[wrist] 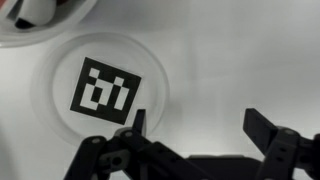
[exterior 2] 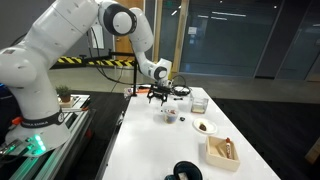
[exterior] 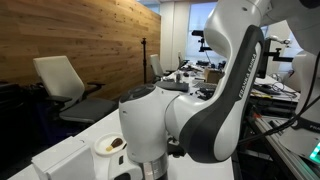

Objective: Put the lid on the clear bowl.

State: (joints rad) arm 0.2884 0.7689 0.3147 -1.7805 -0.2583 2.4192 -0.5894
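Note:
The gripper should next take the lid by its outer edge, keeping the lid flat and the rest of its rim free, to cover the clear bowl.
The lid (wrist: 110,88) is round and see-through with a black-and-white square mark on top, and it lies flat on the white table. In the wrist view my gripper (wrist: 200,125) is open and empty above the table. Its left finger is over the lid's near right edge and its right finger is over bare table. In an exterior view the gripper (exterior 2: 160,98) hangs low over the table's far end, and the clear bowl (exterior 2: 170,114) with reddish bits stands just beside it. I cannot make out the lid there. The arm hides both in the other exterior view.
A round white rim (wrist: 40,25) shows at the wrist view's top left. A white plate with brown food (exterior 2: 205,127) (exterior: 112,144), a wooden tray (exterior 2: 222,150), a clear cup (exterior 2: 199,102) and a black object (exterior 2: 185,172) are on the table. A white box (exterior: 60,160) stands near the plate.

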